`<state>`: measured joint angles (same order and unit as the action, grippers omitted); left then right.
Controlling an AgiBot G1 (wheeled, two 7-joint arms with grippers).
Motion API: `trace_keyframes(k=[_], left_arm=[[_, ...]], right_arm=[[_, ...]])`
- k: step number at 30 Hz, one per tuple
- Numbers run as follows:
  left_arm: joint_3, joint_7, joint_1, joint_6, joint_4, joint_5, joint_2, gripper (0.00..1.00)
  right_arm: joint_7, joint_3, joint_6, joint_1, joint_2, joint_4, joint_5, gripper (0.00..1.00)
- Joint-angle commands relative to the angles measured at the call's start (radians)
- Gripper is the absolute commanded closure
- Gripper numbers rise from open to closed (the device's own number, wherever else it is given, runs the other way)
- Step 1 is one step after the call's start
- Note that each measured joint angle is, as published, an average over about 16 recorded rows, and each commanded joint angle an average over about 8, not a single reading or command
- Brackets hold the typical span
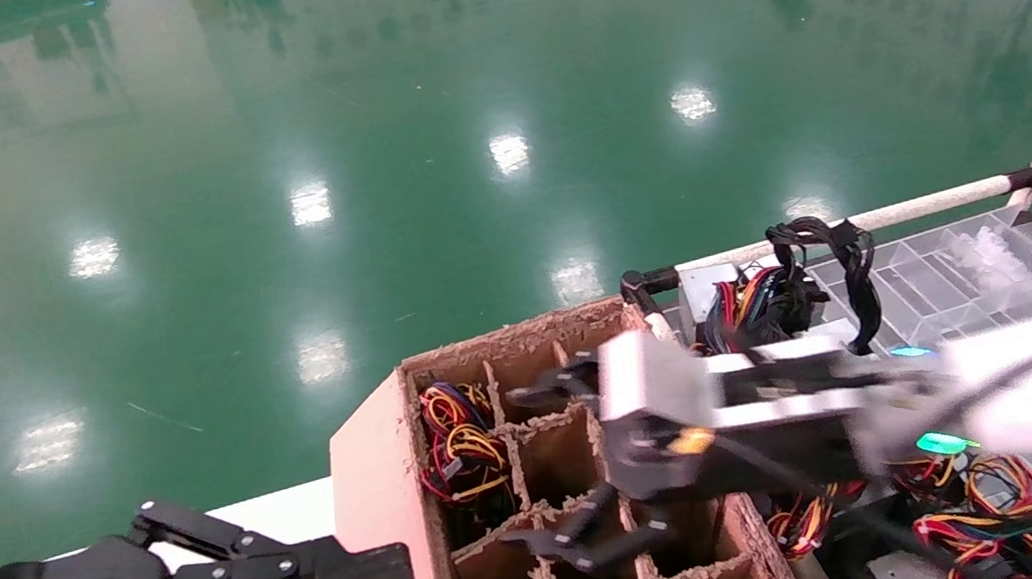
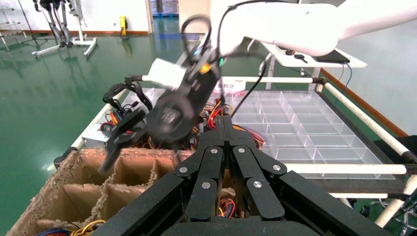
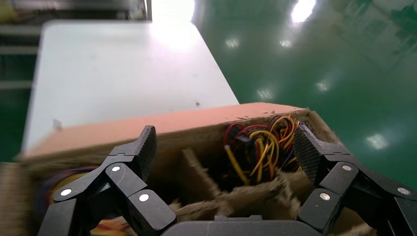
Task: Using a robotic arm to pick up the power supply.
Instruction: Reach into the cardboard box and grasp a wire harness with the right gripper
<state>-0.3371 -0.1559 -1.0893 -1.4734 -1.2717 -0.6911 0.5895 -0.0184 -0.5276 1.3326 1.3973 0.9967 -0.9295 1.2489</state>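
The right gripper grabs the power supply by its coloured wire bundle at the opening of the carton's cell next, since cardboard sides box in the power supply's body.
My right gripper hangs open over the brown divided carton, its white arm reaching in from the right. In the right wrist view the gripper frames a back cell that holds red, yellow and orange wires of a power supply; its grey body is hidden in the cell. The same wires fill the carton's far-left cell in the head view. Nothing is between the fingers. My left gripper is parked shut at the lower left, beside the carton, and shows shut in its own view.
A white table lies left of the carton. On the right, a cart with white rails carries a clear divided tray, a grey unit with a black cable loop, and more coloured wire bundles.
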Motion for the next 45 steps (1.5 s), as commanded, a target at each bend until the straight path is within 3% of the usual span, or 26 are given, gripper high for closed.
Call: trace_keyframes(k=[1, 2, 7, 9, 10, 15, 17, 18, 30, 45], left_arm=[[0.0, 0.0, 0.0, 0.0, 0.0, 0.0, 0.0, 1.0], [0.0, 0.0, 0.0, 0.0, 0.0, 0.0, 0.0, 1.0], [0.0, 0.0, 0.0, 0.0, 0.0, 0.0, 0.0, 0.96], [0.0, 0.0, 0.0, 0.0, 0.0, 0.0, 0.0, 0.86], [0.0, 0.0, 0.0, 0.0, 0.0, 0.0, 0.0, 0.76], [0.0, 0.0, 0.0, 0.0, 0.0, 0.0, 0.0, 0.18], [0.0, 0.0, 0.0, 0.0, 0.0, 0.0, 0.0, 0.04], [0.0, 0.0, 0.0, 0.0, 0.0, 0.0, 0.0, 0.01], [-0.001, 0.0, 0.0, 0.0, 0.0, 0.0, 0.0, 0.0], [-0.001, 0.0, 0.0, 0.0, 0.0, 0.001, 0.0, 0.0]], right_arm=[[-0.039, -0.024, -0.02, 0.031, 0.05, 0.05, 0.048, 0.0], [-0.057, -0.032, -0.028, 0.041, 0.069, 0.074, 0.063, 0.07], [-0.133, -0.061, -0.05, 0.086, 0.147, 0.195, 0.114, 0.7], [-0.155, -0.068, -0.054, 0.101, 0.17, 0.242, 0.125, 0.95], [-0.166, -0.07, -0.055, 0.108, 0.181, 0.264, 0.129, 1.0], [-0.212, -0.082, -0.056, 0.14, 0.223, 0.365, 0.144, 1.0], [-0.227, -0.085, -0.055, 0.152, 0.237, 0.399, 0.15, 1.0], [-0.234, -0.087, -0.054, 0.158, 0.243, 0.416, 0.152, 1.0], [-0.293, -0.098, -0.072, 0.206, 0.287, 0.569, 0.173, 1.0], [-0.339, -0.101, -0.081, 0.225, 0.31, 0.675, 0.178, 1.0]])
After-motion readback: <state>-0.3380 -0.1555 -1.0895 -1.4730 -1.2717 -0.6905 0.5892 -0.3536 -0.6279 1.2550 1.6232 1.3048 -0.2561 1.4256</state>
